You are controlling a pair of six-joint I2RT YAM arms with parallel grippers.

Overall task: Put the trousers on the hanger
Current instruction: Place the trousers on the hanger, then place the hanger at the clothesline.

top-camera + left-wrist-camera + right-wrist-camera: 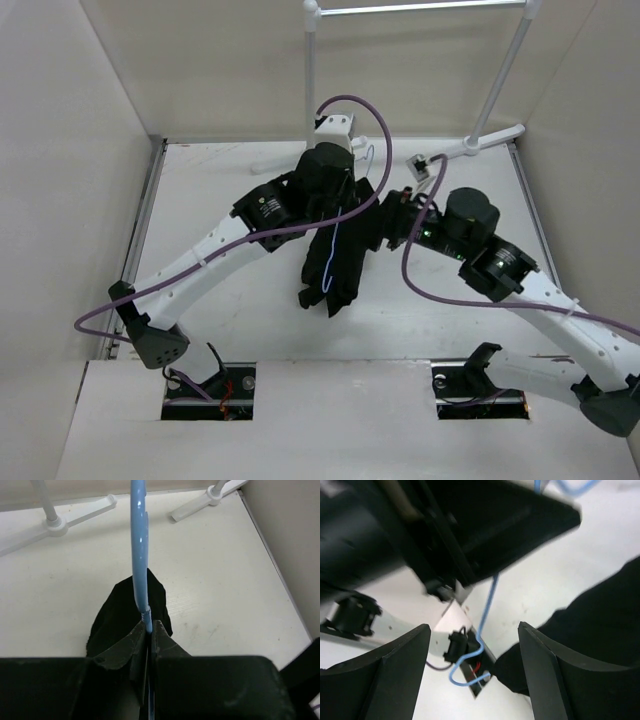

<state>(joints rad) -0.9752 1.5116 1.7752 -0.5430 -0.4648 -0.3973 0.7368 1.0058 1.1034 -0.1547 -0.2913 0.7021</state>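
Note:
My right gripper should first move about 3 cm to the left and about 2 cm down toward the thin blue bar and then close on it, since its fingers stop short and closing now would miss it.
The black trousers (pixel 352 255) hang in a bunch over the middle of the table, below the left gripper (pixel 340 195). The pale blue hanger (pixel 329 258) runs down across them. In the left wrist view the left gripper (pixel 148 626) is shut on the hanger's thin bar (pixel 139 555), with trousers fabric (pixel 120 612) beneath it. The right gripper (pixel 386 222) is just right of the bundle. In its own view the right gripper (pixel 472 630) stands open just short of the hanger's bent wire (pixel 488 605) without touching it. The trousers (pixel 600 615) lie by its right finger.
A white garment rack (pixel 310 70) with a metal rail stands at the back; its feet (pixel 55 525) rest on the table ahead of the left gripper. Walls close in the left and right sides. The left arm's black body (pixel 470 520) is close above the right gripper.

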